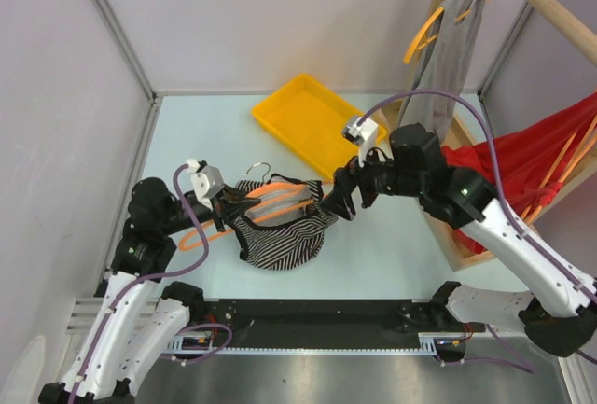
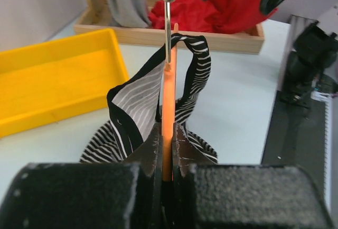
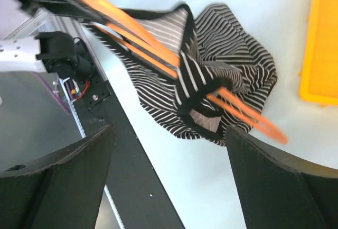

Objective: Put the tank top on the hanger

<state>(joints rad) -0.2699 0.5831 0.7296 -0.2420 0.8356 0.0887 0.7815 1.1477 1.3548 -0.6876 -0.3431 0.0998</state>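
The right gripper grabs the hanger's free end and looped strap together next, which leaves the silver hook (image 1: 261,169) free for hanging.
The orange hanger (image 1: 270,201) is held level above the table, its silver hook (image 1: 261,169) pointing away. My left gripper (image 1: 227,210) is shut on the hanger near its middle; in the left wrist view (image 2: 168,134) the orange bar (image 2: 168,91) runs straight out from between the closed jaws. The striped tank top (image 1: 282,231) is draped partly over the hanger, one dark-edged strap (image 2: 195,65) looped over the bar, and its body sags to the table. My right gripper (image 1: 340,201) is open and empty just past the hanger's right end (image 3: 253,115), above the tank top (image 3: 232,70).
A yellow tray (image 1: 298,119) lies behind the hanger. At the right stands a wooden rack (image 1: 466,255) with a grey garment (image 1: 457,40) and a big red cloth (image 1: 532,161) on other orange hangers. A black rail (image 1: 317,315) runs along the near edge.
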